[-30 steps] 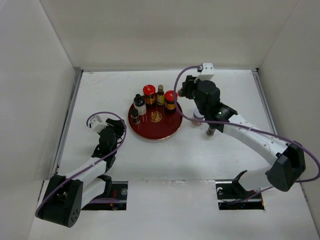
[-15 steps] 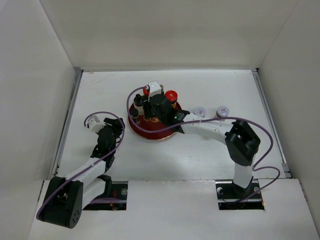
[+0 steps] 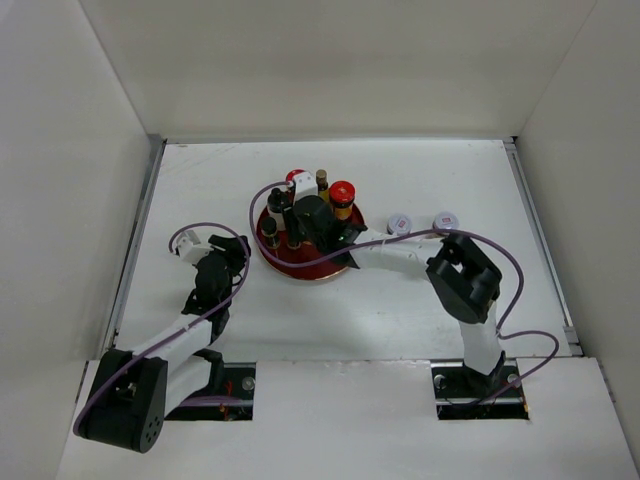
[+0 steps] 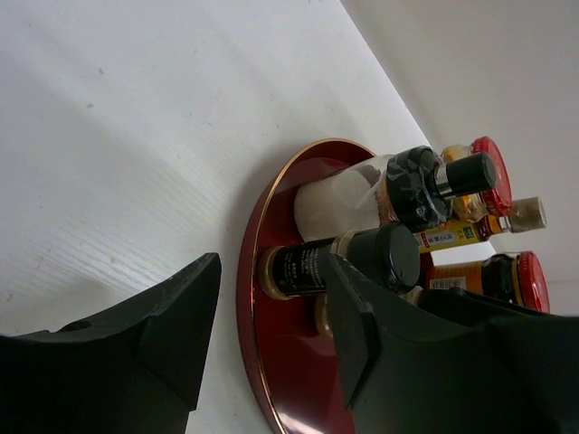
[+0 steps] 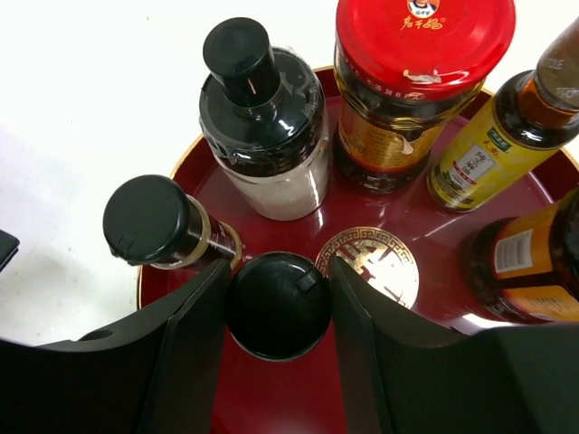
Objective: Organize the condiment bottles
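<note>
The second spice jar is upright close above the free bottom of the tray and would land standing, so the robot's right gripper should release the jar.
The round red tray [image 3: 300, 272] holds several condiment bottles: two red-capped dark jars [image 3: 342, 192], a slim amber bottle [image 3: 321, 180], a white black-capped bottle [image 3: 276, 200] and a black-capped spice jar [image 3: 268, 228]. My right gripper [image 3: 300, 232] is over the tray. In the right wrist view it [image 5: 278, 307] is shut on a second black-capped spice jar [image 5: 278, 306], upright beside the first spice jar [image 5: 149, 220], in front of the white bottle [image 5: 262, 117]. My left gripper [image 3: 235, 250] is open and empty, just left of the tray rim [image 4: 249, 344].
Two silver-lidded jars [image 3: 399, 223] [image 3: 445, 220] stand on the white table to the right of the tray. The right arm's forearm and purple cable stretch across the table from them to the tray. White walls enclose the table on three sides.
My right gripper swung from the right of the tray to its middle, carrying the black-capped spice jar. The left arm barely moved.
</note>
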Robot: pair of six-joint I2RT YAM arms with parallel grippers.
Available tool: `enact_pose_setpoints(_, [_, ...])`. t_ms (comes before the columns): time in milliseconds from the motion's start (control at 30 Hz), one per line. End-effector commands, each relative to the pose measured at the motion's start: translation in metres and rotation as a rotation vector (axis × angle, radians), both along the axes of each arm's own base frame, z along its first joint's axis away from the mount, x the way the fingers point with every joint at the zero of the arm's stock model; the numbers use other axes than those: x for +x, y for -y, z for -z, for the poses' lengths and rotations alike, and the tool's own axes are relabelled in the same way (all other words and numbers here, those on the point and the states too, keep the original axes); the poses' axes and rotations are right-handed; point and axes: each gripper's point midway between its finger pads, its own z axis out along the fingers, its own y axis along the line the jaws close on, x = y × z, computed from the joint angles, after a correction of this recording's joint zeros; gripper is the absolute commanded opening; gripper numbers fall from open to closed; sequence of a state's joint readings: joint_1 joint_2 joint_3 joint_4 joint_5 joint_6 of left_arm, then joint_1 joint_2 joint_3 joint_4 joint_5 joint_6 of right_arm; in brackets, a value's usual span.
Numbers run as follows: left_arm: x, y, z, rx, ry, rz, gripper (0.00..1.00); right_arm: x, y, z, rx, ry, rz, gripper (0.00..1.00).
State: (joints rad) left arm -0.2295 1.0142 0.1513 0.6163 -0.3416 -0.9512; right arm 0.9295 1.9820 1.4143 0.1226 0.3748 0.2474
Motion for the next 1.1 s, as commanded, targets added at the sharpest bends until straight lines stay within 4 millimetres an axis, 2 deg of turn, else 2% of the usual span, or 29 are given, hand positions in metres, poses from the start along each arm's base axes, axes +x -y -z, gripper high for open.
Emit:
enact_pose_setpoints(0, [0.006,0.001,-0.018,-0.029,0.070,0.003,0.48,0.014,-0.016,-0.022,0.081,0.060,0.021,0.46])
enact_pose_setpoints(100, [0.006,0.001,-0.018,-0.030,0.069,0.000,0.48,0.015,-0.015,-0.016,0.068,0.053,0.033,0.50])
enact_pose_setpoints(233, [0.005,0.002,-0.021,-0.030,0.081,0.005,0.48,0.014,-0.014,-0.017,0.072,0.054,0.037,0.63])
enact_pose_setpoints(400, [0.006,0.002,-0.017,-0.031,0.069,0.007,0.48,0.006,-0.013,-0.041,0.104,0.075,0.027,0.73])
enact_pose_setpoints(567, [0.006,0.002,-0.017,-0.029,0.067,0.008,0.48,0.000,-0.006,-0.066,0.135,0.079,0.029,0.76])
enact_pose_setpoints(700, [0.007,0.003,-0.018,-0.030,0.070,0.014,0.48,-0.014,-0.001,-0.087,0.186,0.072,-0.004,0.78])
enact_pose_setpoints(767, [0.007,0.003,-0.019,-0.029,0.072,0.009,0.48,-0.023,0.008,-0.101,0.212,0.077,-0.013,0.80])
enact_pose_setpoints(833, [0.007,0.003,-0.017,-0.030,0.065,0.012,0.48,-0.026,0.028,-0.110,0.231,0.086,0.005,0.78])
enact_pose_setpoints(867, [0.007,0.003,-0.017,-0.031,0.067,0.014,0.48,-0.024,0.043,-0.111,0.234,0.090,0.025,0.72])
enact_pose_setpoints(933, [0.006,0.003,-0.019,-0.029,0.073,0.013,0.48,-0.019,0.073,-0.107,0.230,0.091,0.083,0.54])
enact_pose_setpoints(1000, [0.006,0.003,-0.019,-0.025,0.071,0.012,0.48,-0.009,0.122,-0.095,0.218,0.076,0.198,0.33])
enact_pose_setpoints(1067, [0.007,0.005,-0.017,-0.026,0.065,0.018,0.48,-0.004,0.162,-0.084,0.196,0.072,0.298,0.31])
